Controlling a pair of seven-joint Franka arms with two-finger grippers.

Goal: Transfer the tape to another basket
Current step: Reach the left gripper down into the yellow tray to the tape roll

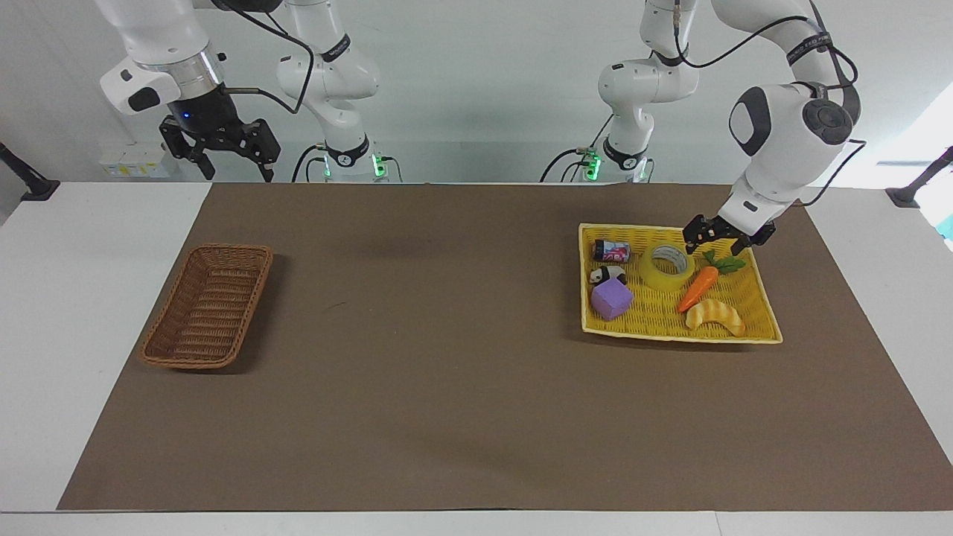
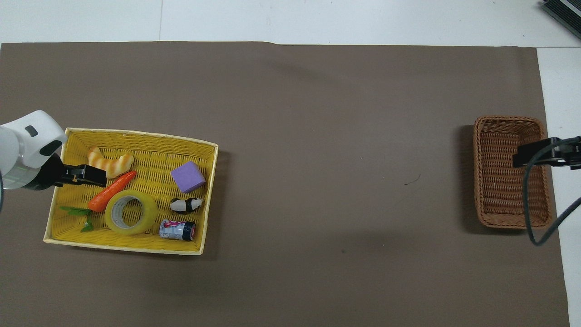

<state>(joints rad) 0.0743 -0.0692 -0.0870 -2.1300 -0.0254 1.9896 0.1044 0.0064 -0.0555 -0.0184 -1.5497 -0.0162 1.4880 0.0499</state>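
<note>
Next, my left gripper grips the tape by its narrow ring side (image 2: 112,213), since the roll of yellow tape is wide but has an open hole (image 2: 131,212).
The roll of yellow tape (image 1: 667,266) lies flat in the yellow tray (image 1: 759,290), near the tray's edge nearest the robots; the overhead view shows it (image 2: 130,212) too. My left gripper (image 1: 718,246) is open and empty, raised over the tray, above the croissant and carrot and short of the tape, not touching it. In the overhead view the left gripper (image 2: 97,176) covers part of the croissant. The brown wicker basket (image 1: 206,365) stands empty at the right arm's end (image 2: 508,119). My right gripper (image 1: 237,173) waits open, raised above it.
The tray (image 2: 136,133) also holds an orange carrot (image 1: 698,288), a croissant (image 1: 715,316), a purple cube (image 1: 612,300), a small black-and-white toy (image 1: 607,275) and a small can (image 1: 611,250). A brown mat covers the table between tray and basket.
</note>
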